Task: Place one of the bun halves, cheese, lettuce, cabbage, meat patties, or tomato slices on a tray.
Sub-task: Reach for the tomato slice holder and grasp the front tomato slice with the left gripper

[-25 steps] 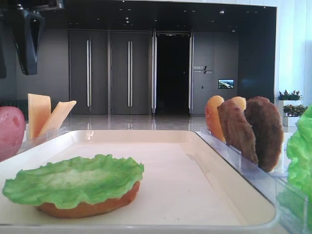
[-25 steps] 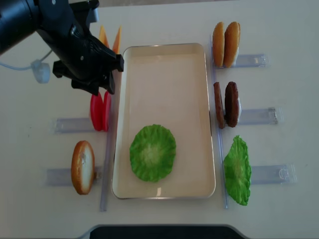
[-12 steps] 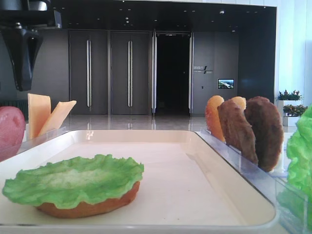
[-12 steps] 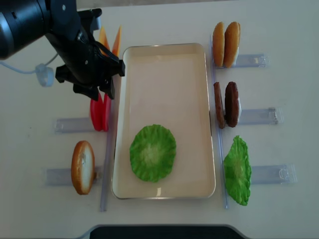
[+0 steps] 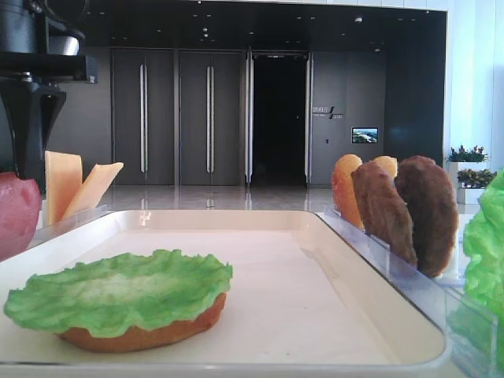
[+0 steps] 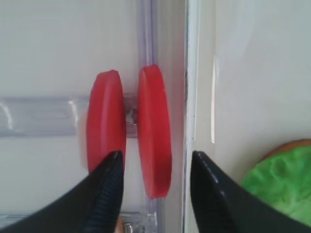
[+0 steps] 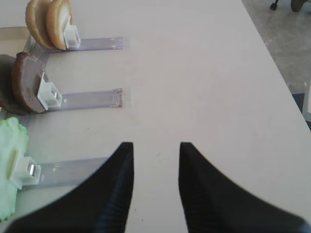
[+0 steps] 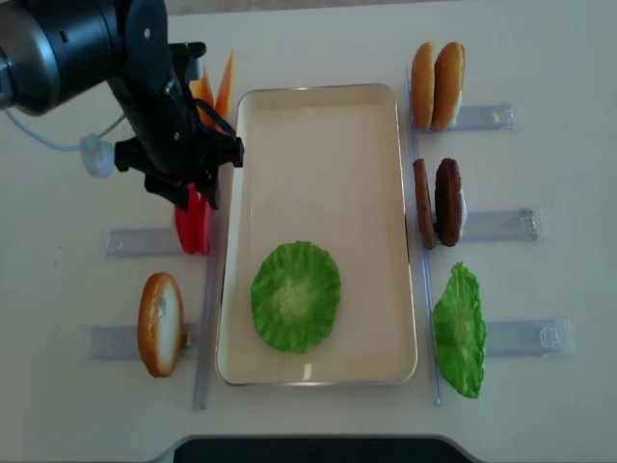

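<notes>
The left gripper grabs the tomato slice nearer the tray by its upper edge (image 8: 203,224) next, as another slice (image 8: 186,227) stands close beside it in the rack.
My left gripper (image 6: 155,160) (image 8: 200,193) hangs open over two red tomato slices (image 6: 154,131) (image 8: 193,230) standing on edge in a clear rack. Its fingers straddle the slice nearer the tray, and one finger (image 6: 109,194) overlaps the other slice (image 6: 103,116). The cream tray (image 8: 318,90) (image 5: 315,216) holds a lettuce leaf (image 8: 295,295) (image 5: 118,293) lying on a bun half (image 5: 142,335). My right gripper (image 7: 154,148) is open over bare table with nothing between its fingers. No cabbage is in view.
Cheese slices (image 8: 217,82) (image 5: 71,185) stand behind the tomatoes and one bun half (image 8: 160,323) stands in front. Right of the tray, racks hold two bun halves (image 8: 436,85) (image 7: 48,22), two meat patties (image 8: 439,203) (image 7: 24,82) and another green leaf (image 8: 458,330).
My left gripper has moved down over the tomato slices, staying open. Nothing else has moved.
</notes>
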{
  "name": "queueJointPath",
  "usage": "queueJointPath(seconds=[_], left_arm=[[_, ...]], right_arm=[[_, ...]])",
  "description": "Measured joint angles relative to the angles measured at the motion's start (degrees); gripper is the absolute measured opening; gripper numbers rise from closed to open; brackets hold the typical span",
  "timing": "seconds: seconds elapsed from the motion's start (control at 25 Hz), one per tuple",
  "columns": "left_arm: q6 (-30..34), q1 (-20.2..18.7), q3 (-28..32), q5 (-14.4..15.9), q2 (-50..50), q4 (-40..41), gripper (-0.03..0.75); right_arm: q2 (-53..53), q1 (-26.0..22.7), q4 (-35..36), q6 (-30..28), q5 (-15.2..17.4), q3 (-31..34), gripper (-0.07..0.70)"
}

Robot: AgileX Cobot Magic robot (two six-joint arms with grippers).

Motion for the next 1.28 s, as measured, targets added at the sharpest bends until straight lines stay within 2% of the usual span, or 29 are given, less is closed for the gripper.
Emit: queueJointPath(seconds=[0.96,1.08,1.28], left_arm=[[-0.3,0.0,0.0,-1.1,3.0,1.0,0.342],[-0.3,0.0,0.0,-1.1,3.0,1.2,0.291],[-0.3,0.0,0.0,-1.1,3.0,1.7,0.115]], right_arm=[[0.0,0.0,0.0,0.0,0.0,0.0,0.253],[0.0,0.0,0.0,0.0,0.0,0.0,0.253],[0.0,0.0,0.0,0.0,0.0,0.0,0.253]])
